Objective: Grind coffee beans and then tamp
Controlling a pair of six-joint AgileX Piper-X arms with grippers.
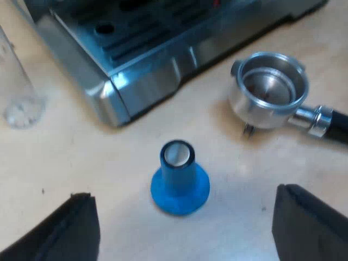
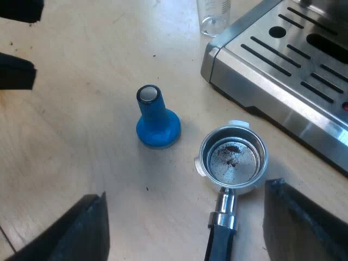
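I should grab the tamper by its narrow upright handle [image 1: 179, 173] with my left gripper to tamp, as its round base is wide and flat on the tabletop.
A blue tamper [image 1: 179, 176] stands upright on the wooden table, base down, just ahead of my left gripper [image 1: 185, 239], which is open and holds nothing. The metal holder [image 1: 269, 89] lies loose on the table beside the tamper, its dark handle [image 1: 334, 124] pointing away from the machine. In the right wrist view the holder [image 2: 234, 157] sits just ahead of my open right gripper [image 2: 187, 234], its basket holding only a few dark specks. The tamper [image 2: 156, 119] stands between the holder and the left gripper [image 2: 16, 41].
The espresso machine's steel drip tray [image 1: 136, 49] with its slotted grate [image 2: 293, 54] lies close behind the holder and tamper. A clear measuring glass [image 2: 213, 16] stands at the tray's corner, as does the glass [image 1: 16, 81] in the left wrist view.
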